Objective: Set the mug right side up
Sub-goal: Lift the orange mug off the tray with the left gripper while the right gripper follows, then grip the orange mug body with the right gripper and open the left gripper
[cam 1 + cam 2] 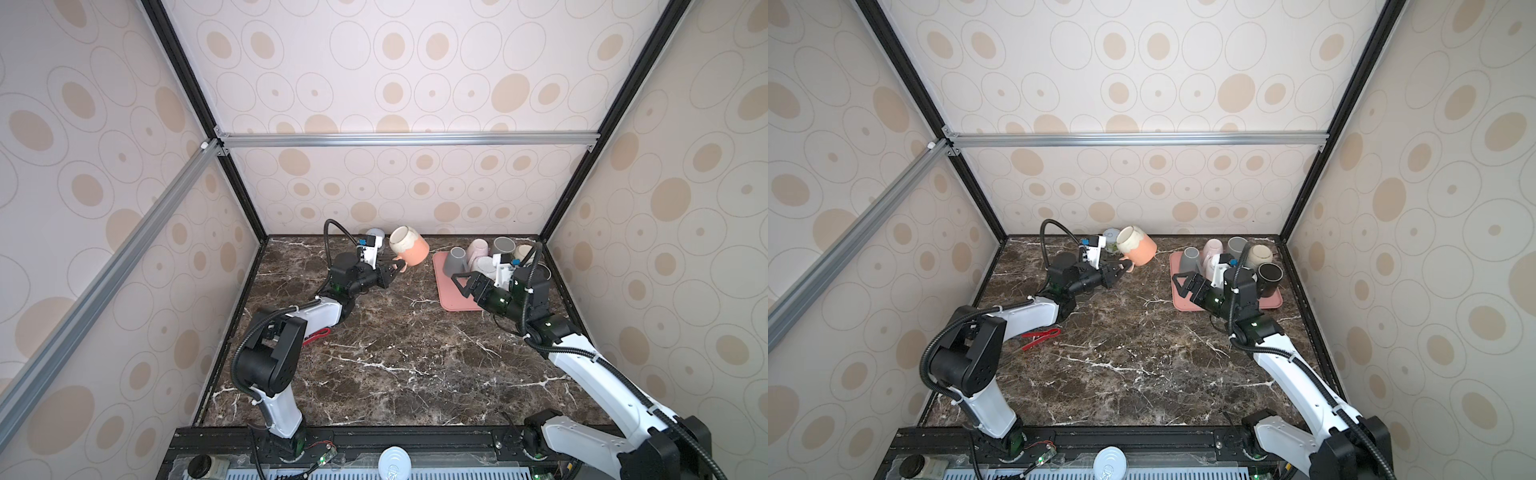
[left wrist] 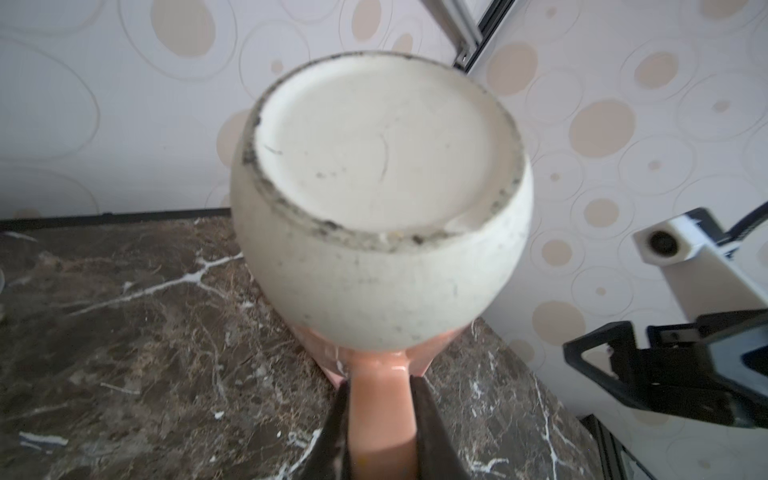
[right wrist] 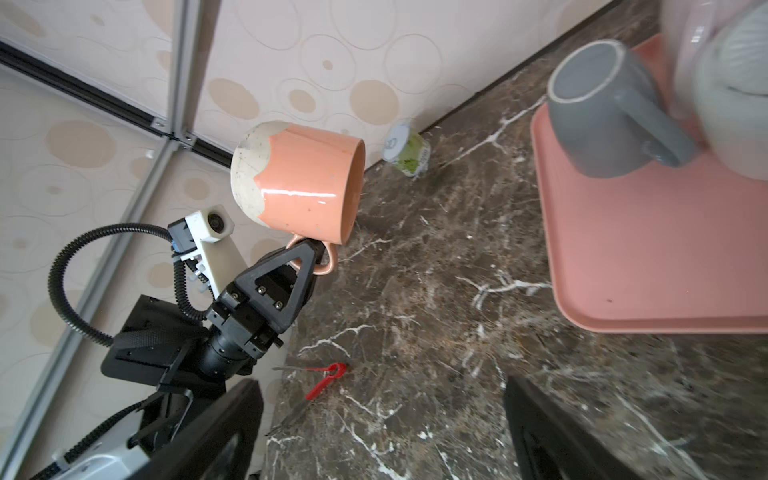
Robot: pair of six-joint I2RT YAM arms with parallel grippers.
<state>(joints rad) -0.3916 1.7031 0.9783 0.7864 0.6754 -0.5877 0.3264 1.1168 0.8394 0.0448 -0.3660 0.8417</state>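
My right gripper is to grab the rim of the mug's opening, so the mug's base stays free to be set upright.
The mug [image 1: 409,251] [image 1: 1137,249] is salmon pink with a cream, unglazed base. It hangs tilted near the back wall, base up and to the left, mouth down and to the right toward the marble table. My left gripper [image 1: 397,268] [image 1: 1124,266] [image 2: 380,415] is shut on its pink handle [image 2: 382,399]. The right wrist view shows the mug [image 3: 299,183] from the side with the left gripper [image 3: 309,253] under it. My right gripper [image 1: 467,286] [image 1: 1187,286] [image 3: 386,432] is open and empty, over the front left part of the pink tray.
A pink tray [image 1: 453,301] [image 3: 648,249] at the back right holds several mugs, among them an upside-down grey one [image 3: 602,112] and a black one [image 1: 1271,276]. A small lidded cup [image 3: 407,147] lies by the back wall. A red-handled tool [image 1: 1040,337] lies near the left arm.
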